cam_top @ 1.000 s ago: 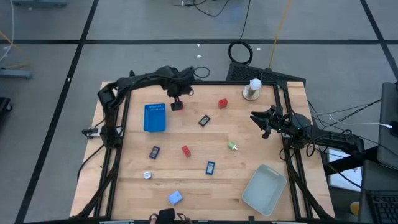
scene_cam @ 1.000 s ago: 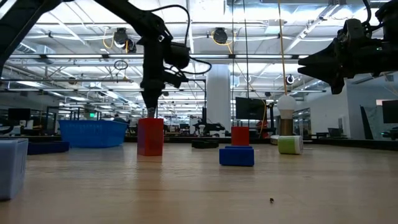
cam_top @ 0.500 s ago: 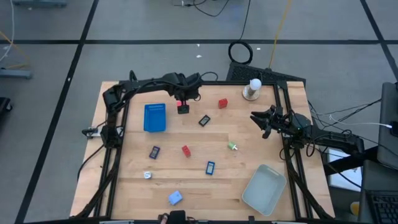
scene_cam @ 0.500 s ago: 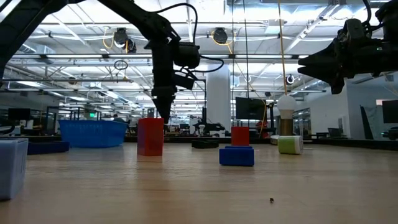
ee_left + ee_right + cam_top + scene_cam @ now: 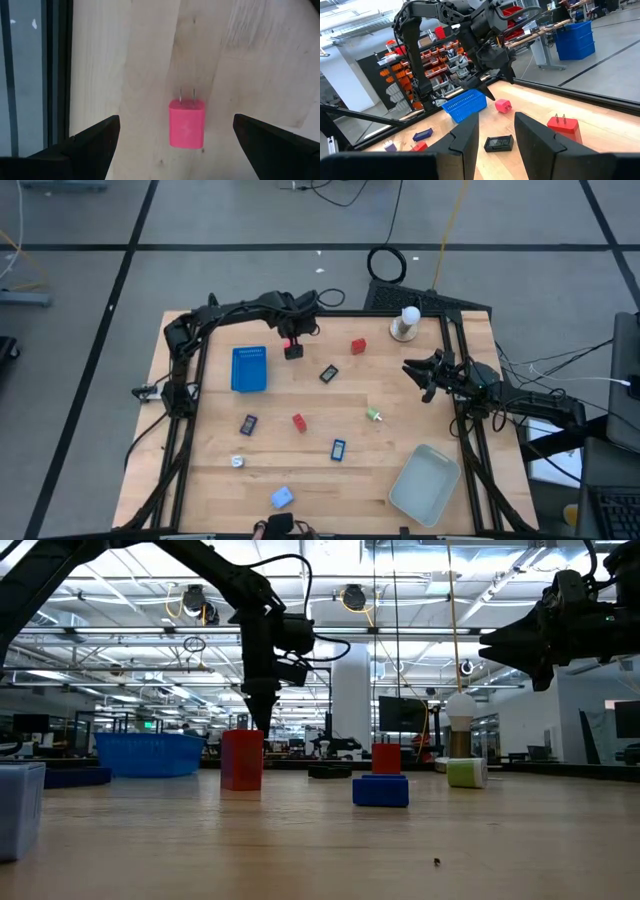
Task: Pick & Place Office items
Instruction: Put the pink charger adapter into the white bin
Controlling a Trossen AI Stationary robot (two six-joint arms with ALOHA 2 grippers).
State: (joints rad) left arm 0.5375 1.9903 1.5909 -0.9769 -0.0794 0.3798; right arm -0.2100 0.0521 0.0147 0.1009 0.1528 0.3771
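The left gripper grabs the pink plug-in charger's casing by its flat sides next, to pick and place the charger, leaving its two prongs free.
A pink plug-in charger (image 5: 187, 123) lies flat on the wood near the table's far edge, its two prongs showing; it also shows as a pink spot (image 5: 293, 343). My left gripper (image 5: 176, 117) hangs open above it, pointing down (image 5: 260, 725), one finger on either side and well apart from it. The other office items lie scattered: a red pronged block (image 5: 358, 347), a black piece (image 5: 328, 374), a red block (image 5: 298, 421), a green bit (image 5: 374, 416), blue pieces (image 5: 338, 448), a silvery-white one (image 5: 238, 462). My right gripper (image 5: 420, 375) waits open in the air at the table's right side.
A blue basket (image 5: 249, 368) sits just left of the left gripper. The translucent tray (image 5: 425, 482) lies at the near right corner, and the white knob-topped stand (image 5: 405, 323) at the far right. Black frame rails run along the table's edges.
My left gripper has moved a little toward the table's right, away from the blue basket, and stands over the pink charger, which now shows beside its fingers in the high view. The right arm has kept still.
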